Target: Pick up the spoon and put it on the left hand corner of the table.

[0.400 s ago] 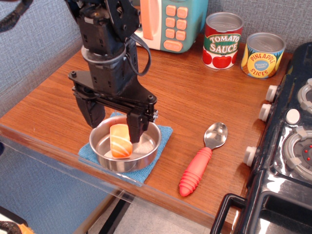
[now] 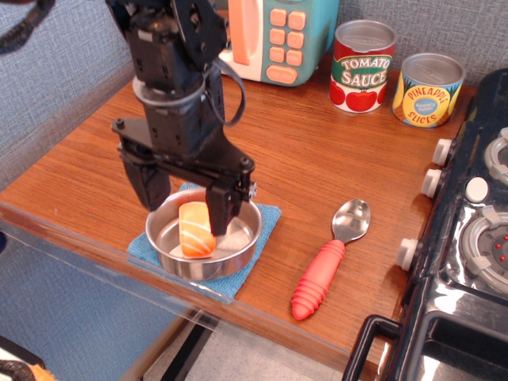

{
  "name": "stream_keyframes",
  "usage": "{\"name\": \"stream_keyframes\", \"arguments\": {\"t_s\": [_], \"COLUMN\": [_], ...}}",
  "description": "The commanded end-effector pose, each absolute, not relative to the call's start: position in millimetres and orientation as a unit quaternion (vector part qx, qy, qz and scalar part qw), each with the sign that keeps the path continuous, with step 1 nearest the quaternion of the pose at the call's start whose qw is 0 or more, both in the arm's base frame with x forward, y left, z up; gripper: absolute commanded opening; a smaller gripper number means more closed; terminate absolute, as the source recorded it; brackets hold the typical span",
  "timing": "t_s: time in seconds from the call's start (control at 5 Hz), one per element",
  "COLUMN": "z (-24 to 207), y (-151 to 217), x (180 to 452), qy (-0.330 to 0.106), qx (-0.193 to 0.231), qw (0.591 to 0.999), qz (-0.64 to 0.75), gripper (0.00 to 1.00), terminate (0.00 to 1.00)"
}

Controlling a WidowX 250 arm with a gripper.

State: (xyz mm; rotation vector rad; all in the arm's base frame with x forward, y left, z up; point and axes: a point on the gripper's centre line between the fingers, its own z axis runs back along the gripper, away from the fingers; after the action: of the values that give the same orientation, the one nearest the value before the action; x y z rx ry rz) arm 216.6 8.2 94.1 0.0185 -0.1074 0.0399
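Note:
The spoon needs to go on the corner of the table, so my gripper should next grab it by its upper handle (image 2: 332, 252), beside the silver bowl (image 2: 352, 220).
The spoon (image 2: 329, 258) lies flat on the reddish-brown table (image 2: 317, 151), right of centre near the front edge. Its silver bowl points away and its ribbed red handle points toward the front. My black gripper (image 2: 184, 202) hangs open over a steel pan (image 2: 205, 232) to the left of the spoon. Its two fingers straddle an orange and white salmon sushi piece (image 2: 196, 230) lying in the pan, without closing on it. The gripper holds nothing and is well apart from the spoon.
The pan sits on a blue cloth (image 2: 250, 262). A tomato sauce can (image 2: 363, 66) and a pineapple slices can (image 2: 429, 89) stand at the back. A toy microwave (image 2: 278, 36) stands at the back centre. A black toy stove (image 2: 468, 238) fills the right side.
My gripper has stayed still above the pan. Nothing has moved.

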Motion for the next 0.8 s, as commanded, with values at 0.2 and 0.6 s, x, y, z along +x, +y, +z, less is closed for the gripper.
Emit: {"name": "stream_keyframes", "arguments": {"t_s": [0.2, 0.6], "z": [95, 79], "y": [-93, -93], "x": [241, 261], "qy": [-0.071, -0.059], "qx": [0.001, 0.018], "qw": [0.993, 0.998], "qz": [-0.093, -0.027], "gripper": [1.00, 1.00], "terminate": [0.00, 0.00]}}
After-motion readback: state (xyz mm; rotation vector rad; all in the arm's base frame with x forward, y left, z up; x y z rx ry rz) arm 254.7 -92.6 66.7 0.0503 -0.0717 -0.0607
